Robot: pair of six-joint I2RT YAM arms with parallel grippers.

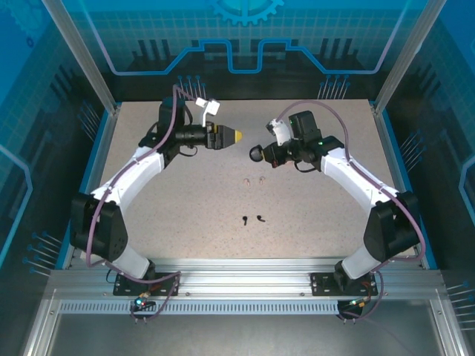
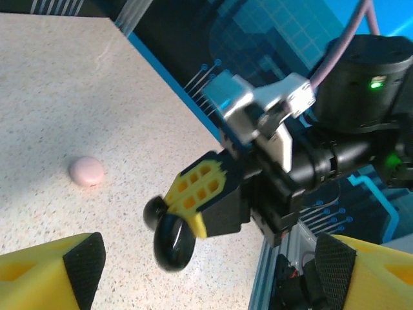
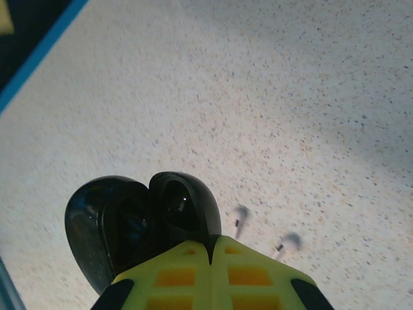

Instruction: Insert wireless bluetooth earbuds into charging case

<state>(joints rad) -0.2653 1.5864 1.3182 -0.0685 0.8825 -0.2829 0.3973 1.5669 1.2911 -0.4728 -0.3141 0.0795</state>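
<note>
I will grip the black charging case around its base [image 1: 256, 153] [image 2: 174, 243] with my left gripper next. The case's lid then stays open and its hollows stay free, so the earbuds can go in.
My right gripper [image 1: 266, 154] hangs above the table's middle, shut on the hinge side of a round black charging case [image 1: 255, 153] whose lid stands open. In the right wrist view the case [image 3: 139, 223] shows two dark hollow halves just ahead of the closed yellow fingertips [image 3: 187, 271]. My left gripper [image 1: 231, 136] faces it from the left, a little apart, open and empty. Its fingers [image 2: 55, 271] frame the held case [image 2: 171, 239]. Two pale pink earbuds [image 1: 254, 180] and two black earbuds [image 1: 252, 219] lie on the table nearer the arms.
A small round pink case [image 2: 86, 171] lies shut on the speckled table. Blue walls and a metal frame [image 1: 96, 67] ring the table. Two pale earbuds [image 3: 240, 216] appear blurred below the held case in the right wrist view.
</note>
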